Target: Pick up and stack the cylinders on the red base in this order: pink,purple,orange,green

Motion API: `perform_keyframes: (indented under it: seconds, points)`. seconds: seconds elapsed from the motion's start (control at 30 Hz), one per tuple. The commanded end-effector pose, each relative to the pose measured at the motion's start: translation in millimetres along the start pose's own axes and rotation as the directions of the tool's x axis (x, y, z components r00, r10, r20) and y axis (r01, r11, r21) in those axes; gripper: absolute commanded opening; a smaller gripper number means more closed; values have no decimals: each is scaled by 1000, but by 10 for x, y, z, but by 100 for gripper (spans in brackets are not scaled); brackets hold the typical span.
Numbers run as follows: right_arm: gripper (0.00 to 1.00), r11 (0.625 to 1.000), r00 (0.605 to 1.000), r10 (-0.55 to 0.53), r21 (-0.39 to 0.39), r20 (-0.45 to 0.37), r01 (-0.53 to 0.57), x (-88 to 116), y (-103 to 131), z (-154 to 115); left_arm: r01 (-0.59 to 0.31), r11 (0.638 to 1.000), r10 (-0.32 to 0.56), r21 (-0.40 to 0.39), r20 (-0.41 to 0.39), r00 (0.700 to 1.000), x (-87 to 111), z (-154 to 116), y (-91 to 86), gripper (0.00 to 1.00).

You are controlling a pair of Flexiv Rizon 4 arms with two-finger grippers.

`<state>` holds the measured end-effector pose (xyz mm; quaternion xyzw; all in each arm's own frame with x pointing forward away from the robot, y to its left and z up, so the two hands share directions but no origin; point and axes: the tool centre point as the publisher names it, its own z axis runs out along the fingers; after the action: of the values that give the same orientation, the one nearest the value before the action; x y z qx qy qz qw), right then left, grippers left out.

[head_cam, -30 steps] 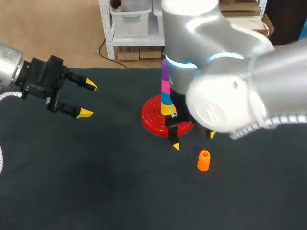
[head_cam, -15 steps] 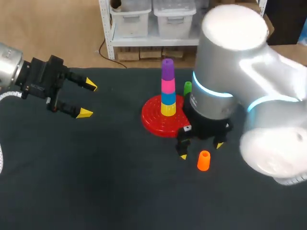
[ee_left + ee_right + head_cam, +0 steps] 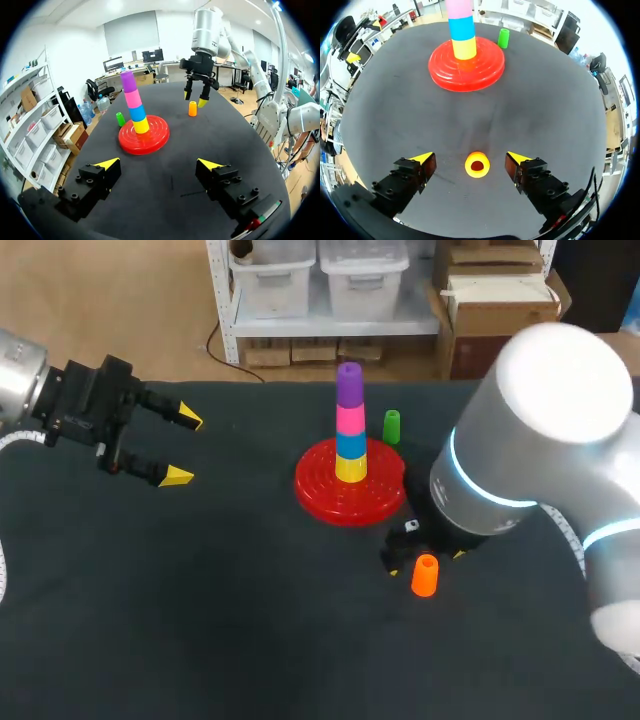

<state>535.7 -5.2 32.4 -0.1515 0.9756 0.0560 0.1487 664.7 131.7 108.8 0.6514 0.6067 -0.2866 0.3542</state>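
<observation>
My right gripper should next grab the orange cylinder by its top end (image 3: 427,562). Then it can stack it onto the purple cylinder (image 3: 350,386).
On the red base (image 3: 350,495) stands a stack (image 3: 349,425) of yellow, blue, pink and purple cylinders. The orange cylinder (image 3: 425,575) stands upright on the mat, in front and to the right of the base. My right gripper (image 3: 425,562) hangs open above it; in the right wrist view the orange cylinder (image 3: 477,164) sits between the open fingertips (image 3: 422,158), untouched by them. The green cylinder (image 3: 392,426) stands behind the base, to its right. My left gripper (image 3: 182,447) is open and empty, far to the left of the base (image 3: 144,141).
The table is covered by a dark mat (image 3: 200,620). Apart from the base, the stack and the two loose cylinders, nothing lies on it. My right arm (image 3: 540,460) looms over the right side of the table.
My right arm has swung away from the stack to the right and toward the front, bringing its gripper over the orange cylinder. The left arm has stayed still.
</observation>
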Motion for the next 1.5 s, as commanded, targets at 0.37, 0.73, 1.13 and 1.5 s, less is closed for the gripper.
perform_keyframes:
  seconds: [0.37, 0.73, 1.13, 1.5]
  points:
    - [84, 1000, 1000, 6, -12, -20, -6, 119, -13, 2, 0, 1000, 0, -4, -1, 1000, 0, -1, -14, 100]
    - [77, 1000, 995, -6, -8, -102, 5, 108, -66, -67, 0, 1000, 0, -4, -1, 1000, 0, -1, -14, 100]
    - [62, 1000, 987, -25, -22, -156, 22, 92, -43, -48, 0, 1000, 0, -4, -1, 1000, 0, -1, -14, 100]
    - [52, 999, 980, -46, -32, -194, 41, 68, 0, 14, 0, 1000, 0, -4, -1, 1000, 0, -1, -14, 100]
